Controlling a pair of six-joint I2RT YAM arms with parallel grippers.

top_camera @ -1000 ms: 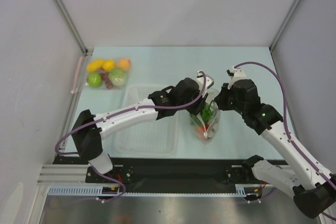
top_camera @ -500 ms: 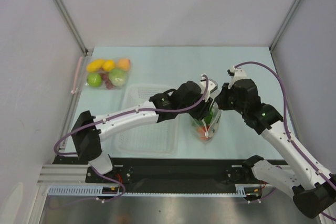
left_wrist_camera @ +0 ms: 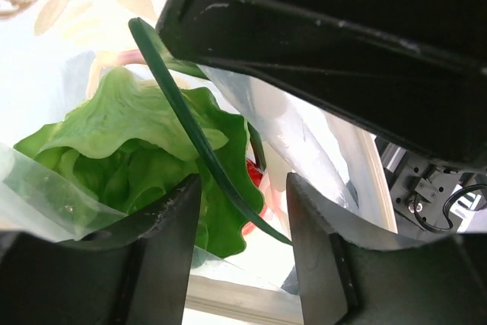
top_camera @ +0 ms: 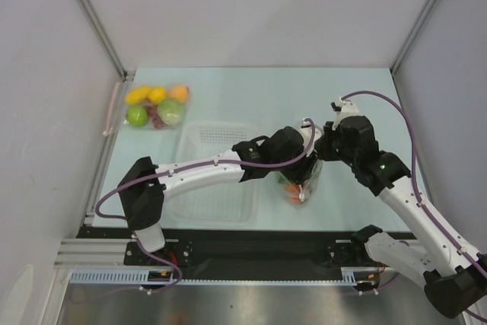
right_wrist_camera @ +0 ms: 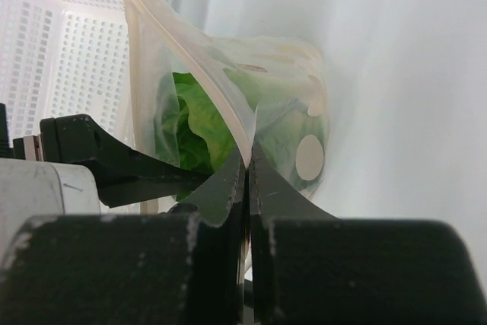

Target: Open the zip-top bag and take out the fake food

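Observation:
I should close my left gripper on the dark-green stalk now. The stalk is between my fingers in the left wrist view, all the way to the inner finger, so my gripper would hold it.
The zip-top bag point(top_camera: 307, 186) stands upright just right of the basket, its mouth held open. My right gripper point(top_camera: 320, 153) is shut on the bag's rim point(right_wrist_camera: 245, 133). My left gripper point(top_camera: 298, 165) reaches down into the mouth, open, with nothing clamped between its fingers point(left_wrist_camera: 163, 256). The fake food lies below them: a green lettuce head point(left_wrist_camera: 129, 142), a thin dark-green stalk point(left_wrist_camera: 190, 127) crossing the gap, and a bit of red tomato point(left_wrist_camera: 255, 176). The right wrist view shows lettuce point(right_wrist_camera: 202, 131) and a pale oval printed point(right_wrist_camera: 310, 156) on the plastic.
A white perforated basket point(top_camera: 217, 184) sits left of the bag, under the left arm. A clear pouch of yellow, orange and green fruits point(top_camera: 156, 106) lies at the back left, beside a pink strip point(top_camera: 114, 108). Grey walls and metal posts close the sides.
My left gripper has pushed right and down into the bag's mouth, and its jaws have spread wider. The right gripper has kept its hold on the rim.

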